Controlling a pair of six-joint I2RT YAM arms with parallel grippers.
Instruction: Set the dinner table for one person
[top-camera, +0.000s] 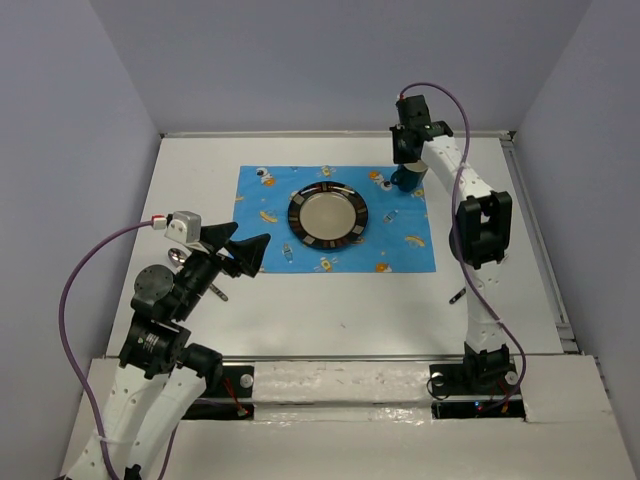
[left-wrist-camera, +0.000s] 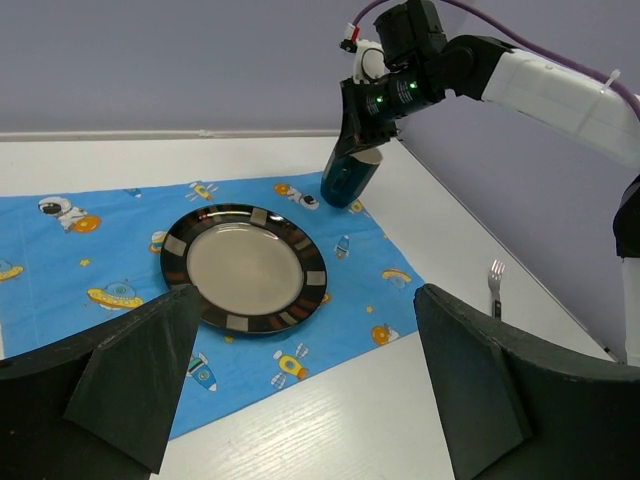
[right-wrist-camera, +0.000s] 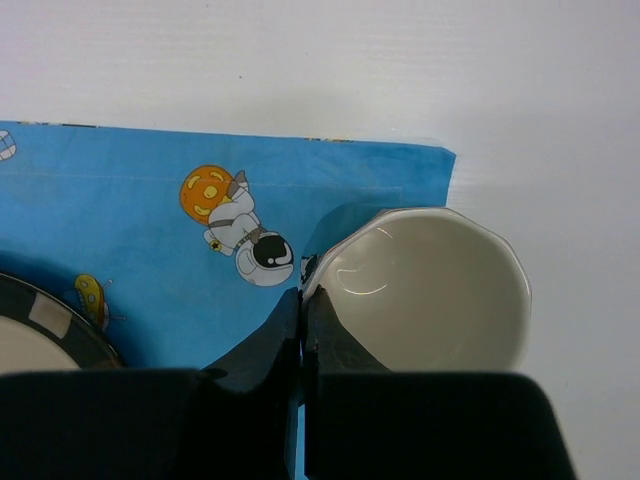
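Note:
My right gripper opens now, since the dark blue cup's lower edge (top-camera: 404, 187) rests on the placemat's far corner, so the cup would stay there.
The white dinner table (top-camera: 330, 310) carries a blue cartoon placemat (top-camera: 270, 215) with a dark-rimmed plate (top-camera: 328, 213) in its middle. My right gripper (top-camera: 408, 165) is shut on the rim of a dark blue cup (top-camera: 405, 181) with a white inside (right-wrist-camera: 430, 290), one finger inside and one outside; the cup sits tilted at the mat's far right corner (left-wrist-camera: 350, 178). My left gripper (top-camera: 245, 250) is open and empty, above the table left of the mat (left-wrist-camera: 310, 390). A fork (left-wrist-camera: 495, 280) lies on the table right of the mat. A spoon (top-camera: 178, 258) lies under my left arm.
The fork also shows in the top view (top-camera: 457, 293) near my right arm's base. The table's metal rim (top-camera: 535, 240) runs along the right side. Grey walls close the back and sides.

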